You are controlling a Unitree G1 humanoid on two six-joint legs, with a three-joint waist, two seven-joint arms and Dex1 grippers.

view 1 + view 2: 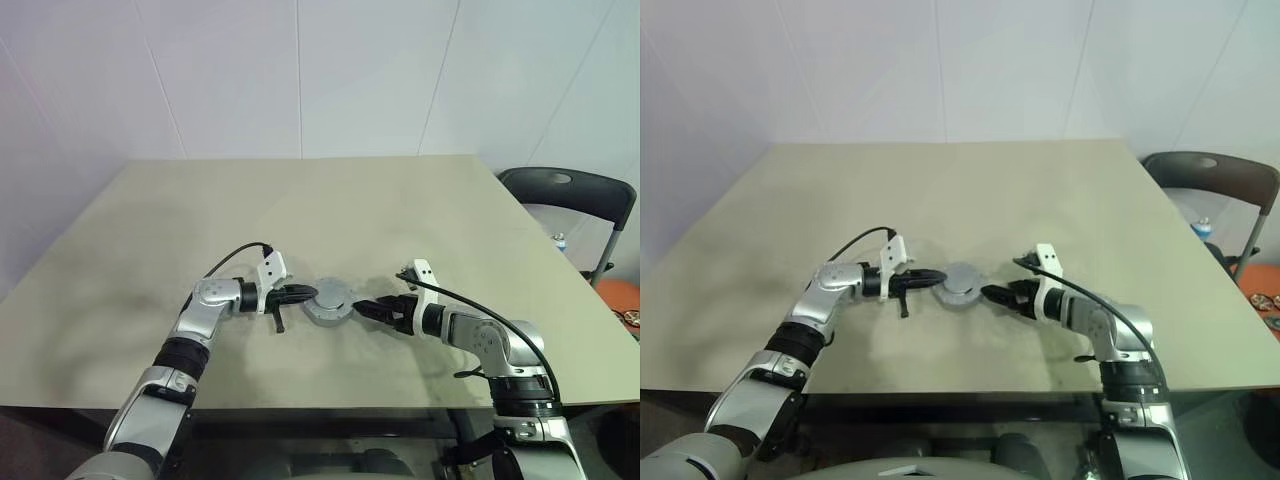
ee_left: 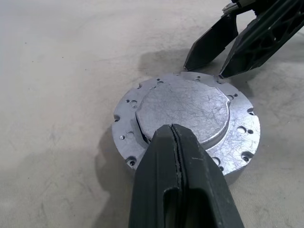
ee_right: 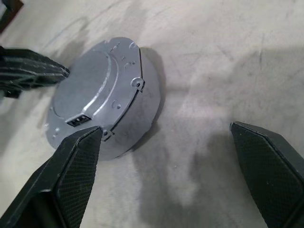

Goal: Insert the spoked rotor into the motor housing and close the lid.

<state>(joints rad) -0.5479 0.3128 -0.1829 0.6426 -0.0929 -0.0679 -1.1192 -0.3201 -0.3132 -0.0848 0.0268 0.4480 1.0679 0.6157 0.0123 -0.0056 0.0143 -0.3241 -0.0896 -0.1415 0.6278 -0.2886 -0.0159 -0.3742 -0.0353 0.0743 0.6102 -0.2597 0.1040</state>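
Note:
I will next grab the motor housing with my right gripper by its grey side [image 1: 340, 315] [image 3: 137, 116]. The lid is already on it, and no loose rotor is left on the table.
A round grey metal lid [image 2: 185, 107] lies flat on top of the motor housing [image 3: 142, 114], a low grey cylinder near the front middle of the table [image 1: 320, 200]. My left gripper [image 2: 175, 130] is shut, its tips resting on the lid's top near its left rim. My right gripper [image 3: 164, 130] stands open just right of the housing, low over the table, one finger close to the housing's side and nothing between the fingers. In the head view the left gripper [image 1: 308, 293] and right gripper [image 1: 365, 308] flank the housing [image 1: 329, 303]. The spoked rotor is hidden.
A black chair [image 1: 570, 195] stands beyond the table's right edge, with small items on an orange surface near it. A white wall rises behind the table's far edge.

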